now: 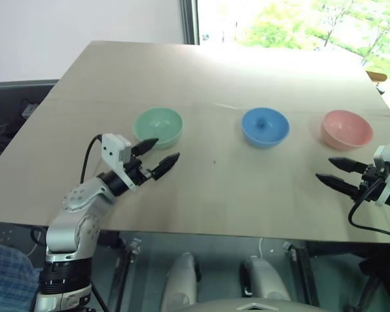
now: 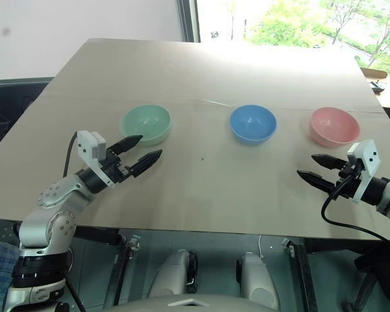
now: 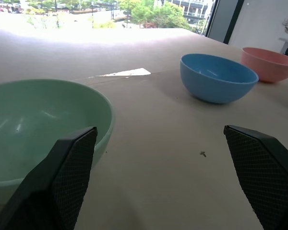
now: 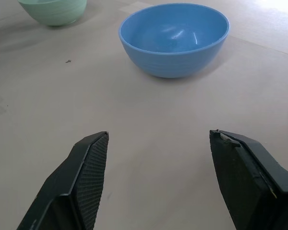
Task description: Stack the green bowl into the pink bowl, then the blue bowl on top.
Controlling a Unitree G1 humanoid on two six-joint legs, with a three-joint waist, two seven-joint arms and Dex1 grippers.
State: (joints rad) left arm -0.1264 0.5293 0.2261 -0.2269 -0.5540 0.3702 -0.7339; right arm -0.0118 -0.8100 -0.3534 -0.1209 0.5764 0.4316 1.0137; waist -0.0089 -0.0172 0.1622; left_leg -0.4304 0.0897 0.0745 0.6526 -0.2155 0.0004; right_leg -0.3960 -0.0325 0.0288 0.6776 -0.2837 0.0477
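My left gripper grips the green bowl by its thin rim (image 1: pixel 177 136) (image 3: pixel 109 128) next, since the bowl spreads wider than the gap between my open fingers.
Three bowls stand apart in a row on the table: the green bowl (image 1: pixel 158 127) at the left, the blue bowl (image 1: pixel 265 127) in the middle, the pink bowl (image 1: pixel 346 129) at the right. My left gripper (image 1: pixel 162 151) is open and empty, just in front of the green bowl, one finger close to its rim. Open and empty as well, my right gripper (image 1: pixel 331 171) hovers in front of the pink bowl. The left wrist view has the green bowl (image 3: pixel 38 124) close by; in the right wrist view the blue bowl (image 4: pixel 174 37) lies ahead of the fingers.
The light wooden table (image 1: pixel 214 188) has bare surface between the bowls and its front edge. A window with greenery lies beyond the far edge. A small dark speck (image 1: pixel 214 162) marks the tabletop.
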